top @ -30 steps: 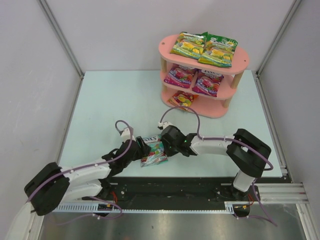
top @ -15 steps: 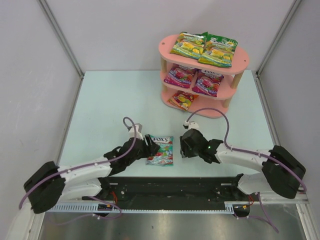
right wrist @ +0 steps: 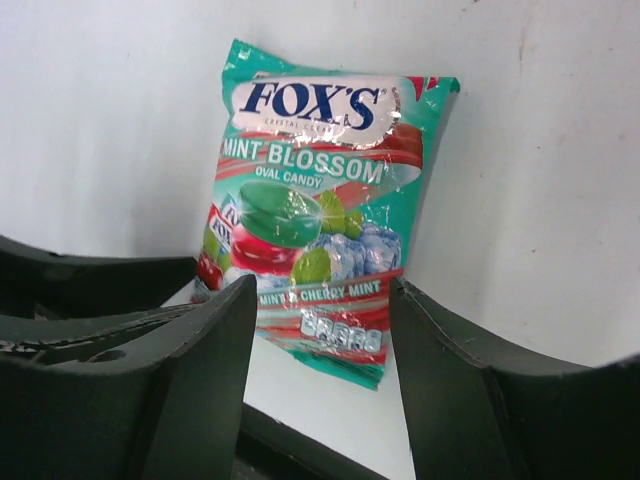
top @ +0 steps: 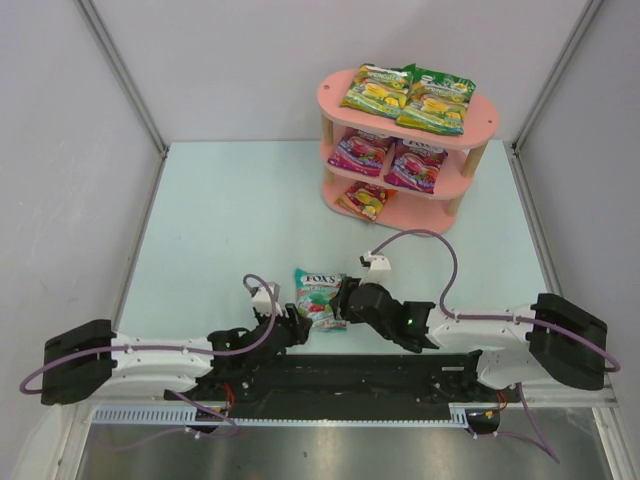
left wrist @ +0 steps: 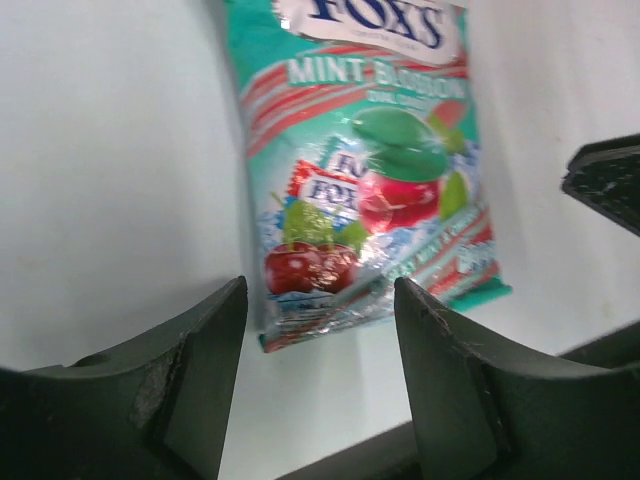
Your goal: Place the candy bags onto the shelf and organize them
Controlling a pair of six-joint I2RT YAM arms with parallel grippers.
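My left gripper grabs the teal candy bag's near end [top: 322, 322] next, to leave the far FOX'S end free to enter the shelf [top: 334, 96].
A teal candy bag [top: 319, 297] [left wrist: 370, 170] [right wrist: 318, 205] with "FOX'S" lettering lies flat on the table near the front edge. My left gripper [top: 296, 326] [left wrist: 320, 305] is open just short of the bag's near end. My right gripper [top: 341, 306] [right wrist: 320, 300] is open at the bag's right side, with the bag's lower edge showing between its fingers and not squeezed. The pink shelf [top: 334, 96] stands at the back right. It holds two green-yellow bags [top: 405, 95] on top, two purple-magenta bags [top: 388, 156] in the middle and an orange-red bag [top: 365, 198] at the bottom.
Both arms lie low along the black rail [top: 340, 375] at the near edge. Grey walls with metal posts [top: 120, 75] close in the left, back and right. A purple cable [top: 420, 235] loops above the right arm.
My right gripper has opened and let go of the teal bag, which now lies flat. Both arms have drawn back low toward the near edge, the right one first swinging out, then returning beside the bag.
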